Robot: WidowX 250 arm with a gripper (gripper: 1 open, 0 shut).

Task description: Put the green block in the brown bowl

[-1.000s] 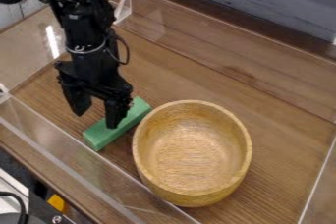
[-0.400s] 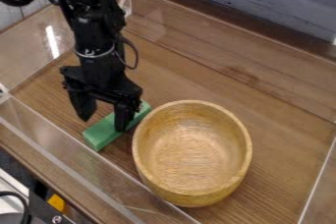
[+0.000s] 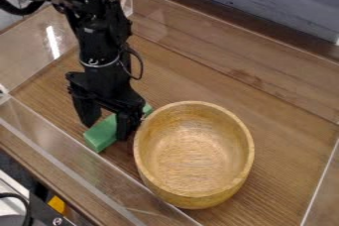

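Next, my gripper grabs the green block (image 3: pixel 101 136) by its long sides, to put it in the brown bowl (image 3: pixel 195 153).
The green block (image 3: pixel 101 136) lies flat on the wooden table just left of the brown bowl (image 3: pixel 195 153), its long side angled toward the bowl's rim. My black gripper (image 3: pixel 109 122) points straight down over the block, open, with one finger on each side of the bar's upper half. Most of the block's far end is hidden behind the fingers (image 3: pixel 126 124). I cannot tell if the fingertips touch the table. The bowl is wide, light tan wood, with nothing inside it.
Clear acrylic walls (image 3: pixel 54 156) fence the table along the front and left, close to the block. A dark rail (image 3: pixel 252 17) runs along the back edge. Open wooden surface (image 3: pixel 225 71) lies behind the bowl.
The gripper has sunk lower over the green block and shifted slightly toward the bowl, its open fingers now straddling the bar. Block and bowl have not moved.
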